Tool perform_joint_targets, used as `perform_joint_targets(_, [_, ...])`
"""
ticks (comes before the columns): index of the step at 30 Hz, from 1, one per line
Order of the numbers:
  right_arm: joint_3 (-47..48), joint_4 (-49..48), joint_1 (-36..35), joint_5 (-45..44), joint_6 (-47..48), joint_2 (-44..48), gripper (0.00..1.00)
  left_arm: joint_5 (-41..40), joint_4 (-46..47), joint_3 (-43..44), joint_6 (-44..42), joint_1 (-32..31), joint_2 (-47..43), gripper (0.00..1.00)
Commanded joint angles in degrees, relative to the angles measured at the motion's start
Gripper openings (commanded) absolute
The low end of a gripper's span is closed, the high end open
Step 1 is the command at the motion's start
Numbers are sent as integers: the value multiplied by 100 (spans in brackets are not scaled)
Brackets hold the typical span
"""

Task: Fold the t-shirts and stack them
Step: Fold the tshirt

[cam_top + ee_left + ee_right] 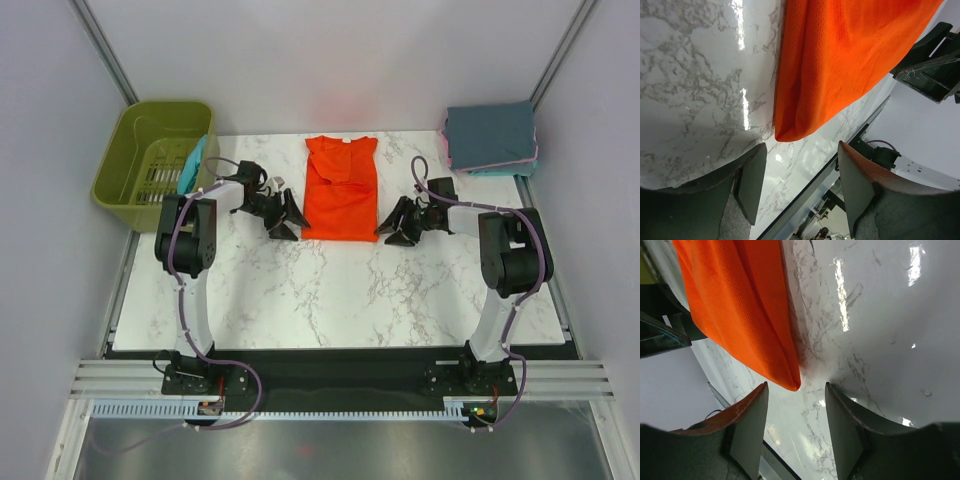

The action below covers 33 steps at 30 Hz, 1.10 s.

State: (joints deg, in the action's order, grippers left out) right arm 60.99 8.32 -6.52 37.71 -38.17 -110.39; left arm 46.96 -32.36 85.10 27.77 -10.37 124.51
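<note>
My right gripper grabs the orange-red t-shirt's near corner next, opposite my left gripper. Then I fold the t-shirt's near edge toward the collar.
An orange-red t-shirt (340, 188) lies on the marble table (300, 290), folded into a broad rectangle with its collar toward the back. My left gripper (283, 218) sits low beside the t-shirt's near left corner. Its jaws are open and empty, and that corner of the orange-red t-shirt (840, 60) lies just ahead of the left gripper (800, 172). My right gripper (397, 228) mirrors it at the near right corner, also open and empty. In the right wrist view the orange-red t-shirt (735, 305) ends in a corner just in front of the right gripper (796, 415).
A stack of folded shirts (490, 138), slate-blue on top with pink and teal edges below, rests at the back right corner. An olive-green basket (150, 150) stands off the table's back left, with a teal cloth (192, 165) draped over its rim.
</note>
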Motion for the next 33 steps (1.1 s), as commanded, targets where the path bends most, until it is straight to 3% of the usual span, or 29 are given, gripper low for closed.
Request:
perform_joint_targets(1, [167, -252, -94, 8, -94, -176, 57, 252, 221, -2, 229, -35, 65, 66])
perform_joint_targets(12, [308, -260, -376, 8, -155, -290, 57, 305, 344, 191, 387, -105, 407, 65])
perform_joint_targets(20, [299, -260, -393, -62, -112, -325, 55, 349, 441, 165, 484, -106, 495, 50])
perform_joint_targets(24, [334, -374, -402, -36, -85, -378, 36, 305, 485, 156, 501, -123, 513, 39])
perform_joint_targets(26, [343, -427, -402, -62, -103, -387, 24, 331, 520, 130, 510, -132, 504, 28])
perform_joint_targets(29, [352, -462, -393, -71, -68, -326, 10, 340, 564, 77, 537, -149, 452, 21])
perform_joint_targets(30, [352, -445, -393, -63, -50, -291, 8, 340, 555, 51, 537, -158, 382, 18])
perform_joint_targets(31, [352, -445, -385, -62, -50, -247, 5, 323, 555, 16, 545, -158, 329, 5])
perform_joint_targets(33, [343, -436, -385, -62, -32, -54, 1, 314, 547, -98, 554, -167, 180, 2])
